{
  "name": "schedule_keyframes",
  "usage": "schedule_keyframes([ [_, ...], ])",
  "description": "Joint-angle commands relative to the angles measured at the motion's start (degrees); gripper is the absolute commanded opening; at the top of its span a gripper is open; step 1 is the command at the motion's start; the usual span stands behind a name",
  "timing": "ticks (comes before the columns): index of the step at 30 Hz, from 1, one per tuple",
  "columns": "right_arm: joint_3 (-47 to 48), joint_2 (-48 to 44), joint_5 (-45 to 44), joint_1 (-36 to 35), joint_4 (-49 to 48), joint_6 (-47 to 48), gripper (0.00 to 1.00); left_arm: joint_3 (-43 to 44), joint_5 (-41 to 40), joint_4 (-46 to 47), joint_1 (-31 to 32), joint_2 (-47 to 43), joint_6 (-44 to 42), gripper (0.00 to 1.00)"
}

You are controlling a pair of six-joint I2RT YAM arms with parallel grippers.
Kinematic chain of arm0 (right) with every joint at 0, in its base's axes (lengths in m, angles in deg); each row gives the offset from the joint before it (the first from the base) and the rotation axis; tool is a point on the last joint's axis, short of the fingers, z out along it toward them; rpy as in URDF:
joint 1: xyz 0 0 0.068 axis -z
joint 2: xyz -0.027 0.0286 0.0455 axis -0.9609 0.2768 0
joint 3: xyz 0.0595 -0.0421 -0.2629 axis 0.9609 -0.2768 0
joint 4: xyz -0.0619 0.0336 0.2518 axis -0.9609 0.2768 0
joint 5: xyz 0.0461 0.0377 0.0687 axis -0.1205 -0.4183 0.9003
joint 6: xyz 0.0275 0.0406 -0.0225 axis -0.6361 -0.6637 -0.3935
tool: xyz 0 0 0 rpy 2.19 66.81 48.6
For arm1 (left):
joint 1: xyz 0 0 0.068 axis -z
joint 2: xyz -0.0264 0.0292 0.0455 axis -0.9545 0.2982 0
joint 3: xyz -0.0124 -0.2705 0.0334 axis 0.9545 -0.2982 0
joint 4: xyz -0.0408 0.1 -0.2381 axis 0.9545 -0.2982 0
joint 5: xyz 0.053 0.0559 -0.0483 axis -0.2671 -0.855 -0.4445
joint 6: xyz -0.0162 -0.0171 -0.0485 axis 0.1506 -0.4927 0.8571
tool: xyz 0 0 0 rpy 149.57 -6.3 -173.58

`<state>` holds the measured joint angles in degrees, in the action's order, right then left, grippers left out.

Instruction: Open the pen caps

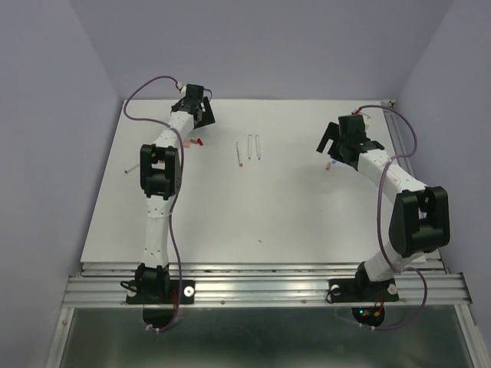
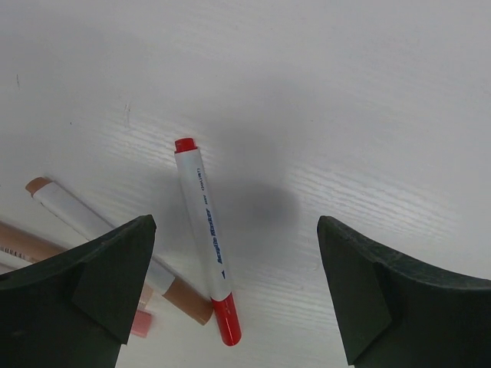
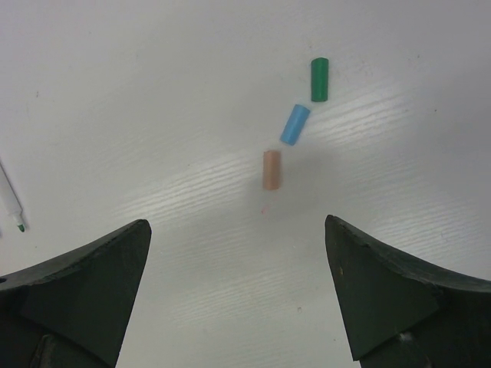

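The white pen needs to be grabbed by my left gripper across its white body (image 2: 205, 225), and the red cap (image 2: 225, 318) is left for my right gripper to grab.
In the left wrist view a white pen (image 2: 203, 222) lies on the table with its red cap (image 2: 225, 318) on, between my open left gripper's (image 2: 234, 299) fingers. A second pen (image 2: 77, 218) with a tan-orange cap (image 2: 188, 300) lies beside it, and a small pink cap (image 2: 140, 322) shows by the left finger. In the right wrist view three loose caps lie ahead of my open, empty right gripper (image 3: 238, 291): green (image 3: 319, 79), blue (image 3: 294, 124) and orange (image 3: 271, 169). From above, the left gripper (image 1: 204, 113) is at the far left and the right gripper (image 1: 331, 146) at the far right.
Three thin white pen bodies (image 1: 249, 147) lie side by side at the table's far middle. Another pen (image 1: 132, 167) lies near the left edge. A white pen with a green tip (image 3: 11, 201) shows at the left of the right wrist view. Purple walls enclose the white table (image 1: 253, 215).
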<state>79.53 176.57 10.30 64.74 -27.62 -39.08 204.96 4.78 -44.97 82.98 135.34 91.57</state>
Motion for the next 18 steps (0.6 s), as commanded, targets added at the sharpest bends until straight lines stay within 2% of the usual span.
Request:
schedule_keyframes([
  [1, 1.6, 0.4, -1.1, 0.0, -0.4, -0.3, 1.0, 4.9, -0.6, -0.3, -0.6, 0.8, -2.0, 0.99],
  [3, 1.7, 0.6, -0.8, -0.1, -0.2, -0.3, 1.0, 5.3, -0.6, -0.3, -0.5, 1.9, -2.2, 0.98],
  [6, 1.5, 0.7, -0.7, 0.0, -0.1, -0.4, 1.0, 5.5, -0.4, -0.2, -0.5, 3.0, -2.3, 0.92],
  [10, 1.4, 0.3, -0.6, -0.1, -0.1, -0.6, 1.0, 6.2, -0.8, -0.9, -0.5, 5.0, -2.1, 0.75],
  [13, 0.9, 0.1, -0.6, 0.0, -0.6, -0.6, 1.0, 6.6, -2.4, -2.5, -0.4, 6.0, -1.6, 0.57],
  [18, 0.4, 0.1, -0.1, -0.1, -1.1, -0.9, 1.0, 5.1, -4.0, -4.5, -0.1, 6.3, -1.3, 0.34],
])
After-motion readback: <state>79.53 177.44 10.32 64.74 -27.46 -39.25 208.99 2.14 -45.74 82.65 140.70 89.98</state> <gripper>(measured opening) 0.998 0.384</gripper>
